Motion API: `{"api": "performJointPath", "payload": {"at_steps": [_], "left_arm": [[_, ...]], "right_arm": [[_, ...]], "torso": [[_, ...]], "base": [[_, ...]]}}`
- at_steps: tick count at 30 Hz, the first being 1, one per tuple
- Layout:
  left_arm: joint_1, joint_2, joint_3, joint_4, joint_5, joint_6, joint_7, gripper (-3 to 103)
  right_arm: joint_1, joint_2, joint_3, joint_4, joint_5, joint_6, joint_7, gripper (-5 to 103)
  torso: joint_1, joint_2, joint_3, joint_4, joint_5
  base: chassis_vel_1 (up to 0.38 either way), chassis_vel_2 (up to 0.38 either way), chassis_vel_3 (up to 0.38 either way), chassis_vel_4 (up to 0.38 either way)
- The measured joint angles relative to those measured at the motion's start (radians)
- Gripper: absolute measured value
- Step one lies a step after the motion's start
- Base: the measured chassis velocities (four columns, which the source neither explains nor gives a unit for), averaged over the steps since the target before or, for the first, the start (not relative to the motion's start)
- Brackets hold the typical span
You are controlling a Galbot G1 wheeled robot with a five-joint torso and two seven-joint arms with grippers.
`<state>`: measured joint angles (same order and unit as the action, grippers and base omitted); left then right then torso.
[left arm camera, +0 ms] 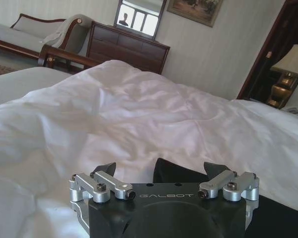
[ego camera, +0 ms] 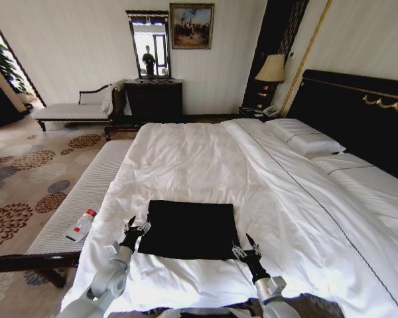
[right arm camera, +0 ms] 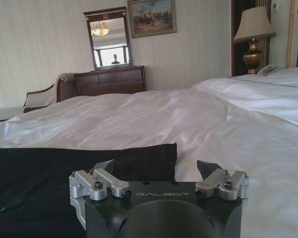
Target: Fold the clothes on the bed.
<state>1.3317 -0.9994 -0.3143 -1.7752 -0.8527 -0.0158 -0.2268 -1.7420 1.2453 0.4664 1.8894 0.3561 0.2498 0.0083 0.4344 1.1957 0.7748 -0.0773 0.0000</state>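
Observation:
I need to fold the clothes (ego camera: 189, 230) next, so I should use my left gripper to grab their thin corner facing the bench and dresser, since they lie flat and loose on the duvet.
The clothes (ego camera: 189, 230) lie as a flat black rectangle on the white duvet of the bed (ego camera: 205, 159), near its foot edge. No lettering shows on the fabric. My left gripper (ego camera: 136, 227) stands open at the rectangle's near left corner, and my right gripper (ego camera: 247, 248) stands open at its near right corner. From the left wrist, the left gripper (left arm camera: 161, 168) has its fingers spread just above a corner of the black fabric (left arm camera: 176, 174), with the duvet (left arm camera: 139, 109) beyond. From the right wrist, the open right gripper (right arm camera: 156, 167) hovers over the black cloth's (right arm camera: 64, 168) edge.
A narrow white bench (ego camera: 93, 182) runs along the bed's left side with a white red-capped bottle (ego camera: 81, 225) on it. Pillows (ego camera: 305, 139) and the dark headboard (ego camera: 358, 112) are at the right. A chaise (ego camera: 73, 109), dresser (ego camera: 154, 99) and lamp (ego camera: 272, 69) line the far wall.

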Motion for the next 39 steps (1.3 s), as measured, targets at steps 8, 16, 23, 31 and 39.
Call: {"api": "performJointPath", "payload": {"at_steps": [8,16,23,31,39], "left_arm": [[-0.166,-0.072,0.036,0.226,-0.02,0.008,0.068,98],[-0.336,-0.137,0.101,0.381,-0.023,0.026,0.098,89],[-0.401,-0.157,0.161,0.48,-0.026,0.034,0.125,72],[-0.437,-0.171,0.189,0.538,-0.026,0.043,0.127,58],[-0.437,-0.165,0.194,0.532,-0.023,0.04,0.129,31]], "right_arm": [[0.011,-0.009,0.002,0.003,0.006,-0.017,0.008,100],[0.013,-0.005,0.024,0.007,0.009,-0.032,0.023,100],[-0.009,0.003,0.043,0.024,0.006,-0.034,0.025,100],[-0.009,-0.005,0.05,0.039,0.022,-0.042,0.029,100],[-0.001,-0.006,0.042,0.038,0.023,-0.045,0.033,100]], "torso": [[0.0,0.0,0.0,0.0007,0.0],[0.0,0.0,0.0,0.0011,0.0003],[0.0,0.0,0.0,0.0015,-0.0002],[0.0,0.0,0.0,0.0014,0.0002],[0.0,0.0,0.0,0.0013,0.0]], "base": [[0.0,0.0,0.0,0.0],[0.0,0.0,0.0,0.0],[0.0,0.0,0.0,0.0],[0.0,0.0,0.0,0.0],[0.0,0.0,0.0,0.0]]}}
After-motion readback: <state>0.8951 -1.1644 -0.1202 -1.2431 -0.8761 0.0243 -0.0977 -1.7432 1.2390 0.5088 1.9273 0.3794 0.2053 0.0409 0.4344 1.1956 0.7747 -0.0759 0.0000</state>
